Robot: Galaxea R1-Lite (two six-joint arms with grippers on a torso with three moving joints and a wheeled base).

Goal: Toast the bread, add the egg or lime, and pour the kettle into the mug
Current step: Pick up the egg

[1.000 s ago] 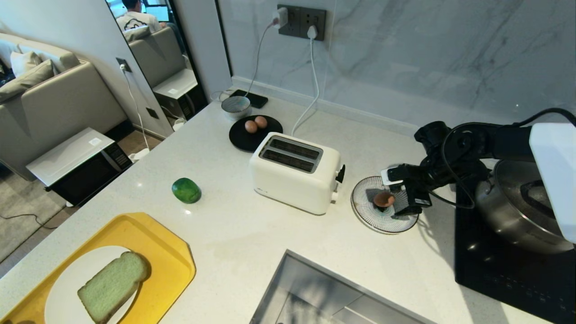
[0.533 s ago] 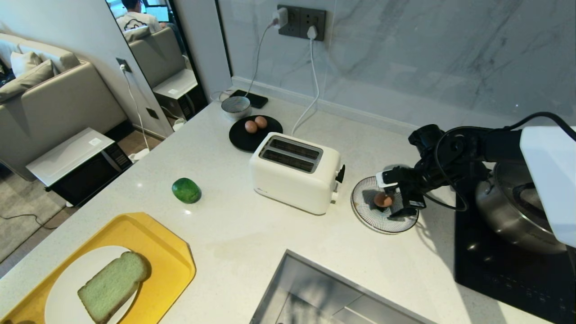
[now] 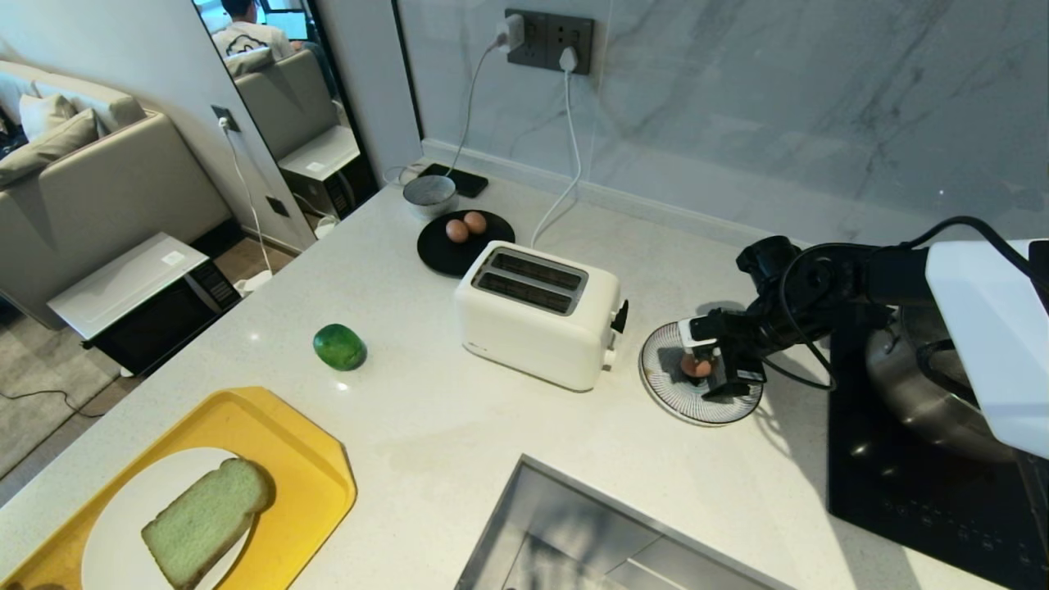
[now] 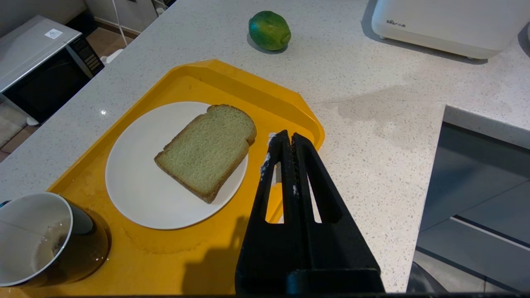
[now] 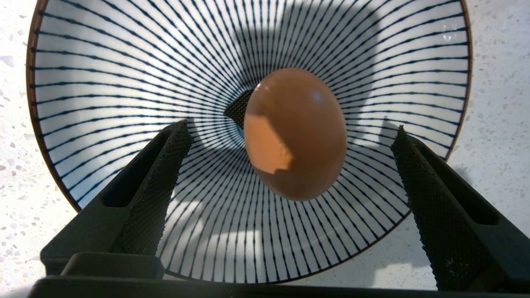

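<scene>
The brown egg is to be added to the bread's white plate [image 3: 123,516], so the robot's right gripper should next grab it by its rounded middle [image 3: 696,365].
A brown egg [image 5: 296,132] lies in the striped bowl [image 5: 124,62] right of the white toaster [image 3: 537,311]. My right gripper [image 3: 710,369] hangs open over that bowl [image 3: 668,395], its fingers [image 5: 165,165] on either side of the egg [image 3: 695,365] without touching it. The bread [image 3: 205,520] rests on a white plate [image 4: 136,194] in the yellow tray [image 4: 232,82], and the dark mug [image 4: 41,240] stands on the tray too. The lime [image 3: 339,347] sits on the counter. My left gripper [image 4: 287,138] is shut and empty above the tray's edge, beside the bread [image 4: 207,151]. The kettle is out of view.
Two more eggs [image 3: 465,227] lie on a black plate [image 3: 438,250] behind the toaster, next to a grey bowl [image 3: 429,195]. A steel pot [image 3: 926,385] sits on the black hob [image 3: 918,492] at the right. Grey cabinet drawers show below the counter's front edge.
My right arm has shifted left and sunk, bringing the open gripper lower around the egg in the striped bowl. The egg has stayed put.
</scene>
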